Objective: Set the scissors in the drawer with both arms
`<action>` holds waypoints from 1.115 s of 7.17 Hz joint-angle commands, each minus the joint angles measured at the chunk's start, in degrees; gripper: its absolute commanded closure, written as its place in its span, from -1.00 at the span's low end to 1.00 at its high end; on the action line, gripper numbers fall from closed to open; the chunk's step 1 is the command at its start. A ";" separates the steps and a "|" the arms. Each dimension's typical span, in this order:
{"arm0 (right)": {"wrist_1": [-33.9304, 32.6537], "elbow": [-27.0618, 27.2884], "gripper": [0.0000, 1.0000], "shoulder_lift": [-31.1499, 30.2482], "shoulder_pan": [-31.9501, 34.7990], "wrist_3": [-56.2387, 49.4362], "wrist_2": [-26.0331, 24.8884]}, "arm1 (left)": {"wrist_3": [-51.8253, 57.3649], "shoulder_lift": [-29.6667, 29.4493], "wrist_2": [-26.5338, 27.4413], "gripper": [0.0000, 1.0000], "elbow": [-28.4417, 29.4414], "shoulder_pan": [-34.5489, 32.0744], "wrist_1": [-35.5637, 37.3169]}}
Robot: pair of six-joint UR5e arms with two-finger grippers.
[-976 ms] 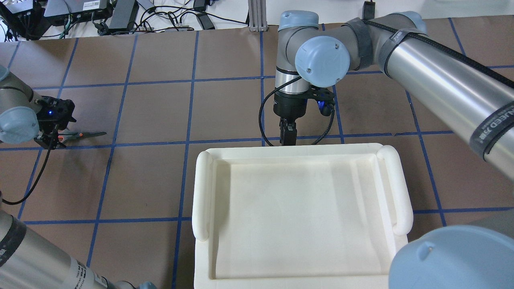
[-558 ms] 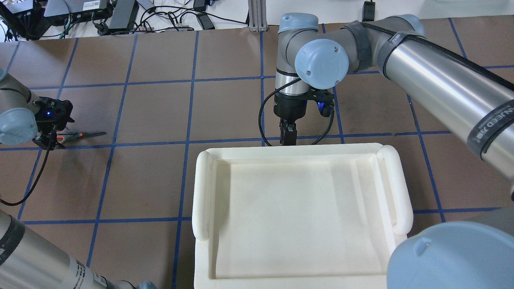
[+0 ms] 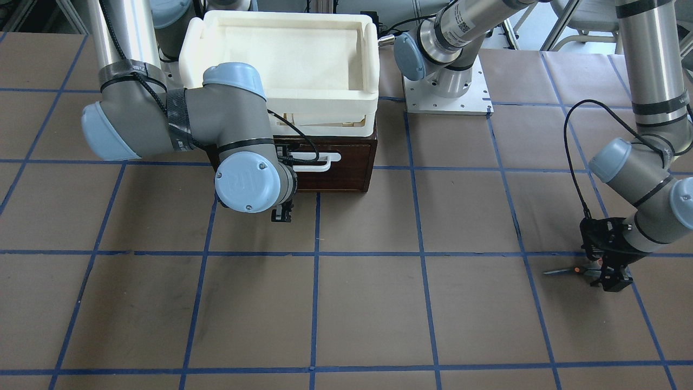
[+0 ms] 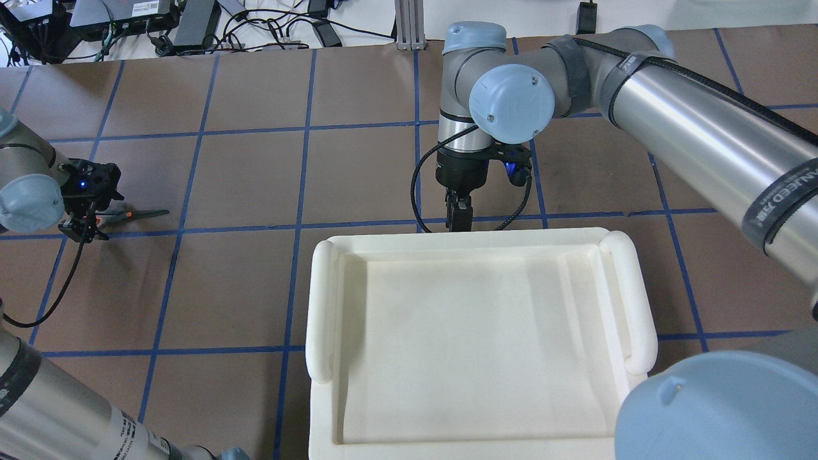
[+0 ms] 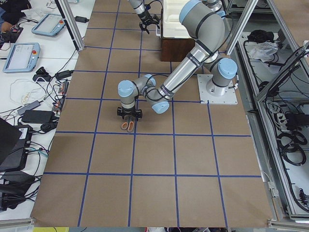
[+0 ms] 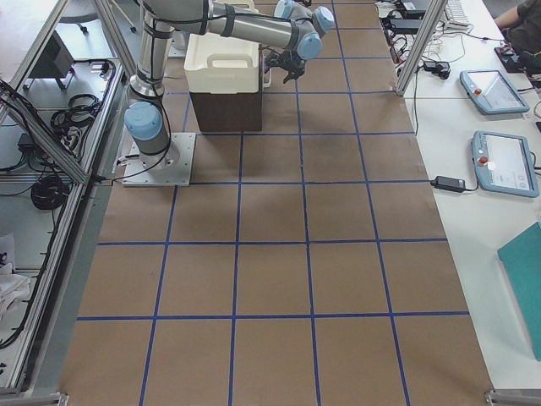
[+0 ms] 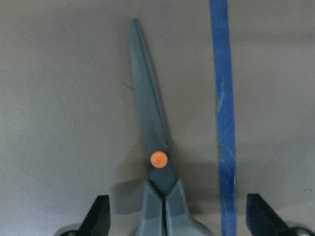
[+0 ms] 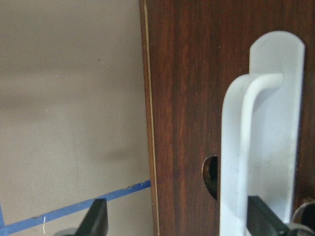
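I need to grab the scissors by the handle necks beside the orange pivot with my left gripper next. Then I will put the scissors in the drawer.
The scissors lie flat on the brown table at the far left, blades closed; they also show in the front view and the left wrist view. My left gripper is low over their handle end, open, one finger on each side of the handles without touching them. The dark brown drawer is closed under the foam tray. My right gripper is open at the drawer front, and the white bar handle stands between its fingers.
The cream-white foam tray sits on top of the drawer cabinet. Blue tape lines cross the table. The left arm's base plate stands beside the cabinet. Cables and power bricks lie beyond the far edge.
My left wrist has shifted slightly right and lower over the scissors' handles. The scissors have not moved. The right arm has barely moved.
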 commanded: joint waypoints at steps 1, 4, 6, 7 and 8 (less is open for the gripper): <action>-2.16 -0.02 -1.00 0.03 0.00 -0.16 -1.69 | -0.07 -0.31 -0.11 -0.86 0.07 0.00 -0.12; -3.74 -0.54 -1.00 -0.05 -0.09 -0.25 -1.87 | -0.07 0.48 -0.11 0.21 0.16 0.00 -0.39; -6.45 -0.72 -1.00 -0.05 -0.09 -0.08 -3.00 | 0.02 0.48 -0.28 0.71 0.16 0.00 -0.39; -9.42 -0.72 -1.00 -0.05 -0.09 -0.07 -3.19 | -0.07 0.66 -0.28 0.90 0.16 0.00 -0.39; -9.45 -0.72 -1.00 -0.05 -0.09 -0.25 -4.23 | -0.07 1.27 -0.11 0.97 0.25 0.00 -0.39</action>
